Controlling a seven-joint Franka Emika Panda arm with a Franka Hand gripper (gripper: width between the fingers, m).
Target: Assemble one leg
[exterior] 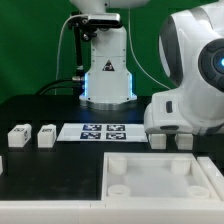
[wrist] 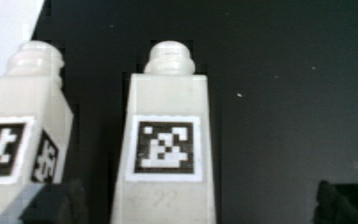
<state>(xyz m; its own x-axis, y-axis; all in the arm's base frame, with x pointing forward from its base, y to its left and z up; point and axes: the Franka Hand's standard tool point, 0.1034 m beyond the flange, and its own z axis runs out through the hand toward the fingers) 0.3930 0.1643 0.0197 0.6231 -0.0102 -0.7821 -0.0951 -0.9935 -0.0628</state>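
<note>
I should close now: my low fingers would hold the white leg (wrist: 165, 151) between them, beside the tag.
In the wrist view a white leg (wrist: 167, 130) with a black-and-white tag and a rounded peg end lies on the black table between my fingers. My gripper (wrist: 194, 205) is open: one dark fingertip (wrist: 44, 204) is beside the leg and the other (wrist: 350, 200) stands well off it. A second leg (wrist: 19, 115) lies right beside it, outside the fingers. In the exterior view my gripper (exterior: 170, 130) is low over two legs (exterior: 158, 140) (exterior: 182, 140) at the exterior view's right, its fingers hidden by the hand.
Two more legs (exterior: 18, 136) (exterior: 46, 135) lie at the exterior view's left. The marker board (exterior: 103, 130) lies mid-table. The large flat white piece with round sockets (exterior: 160, 190) fills the front. The robot base (exterior: 107, 75) stands behind.
</note>
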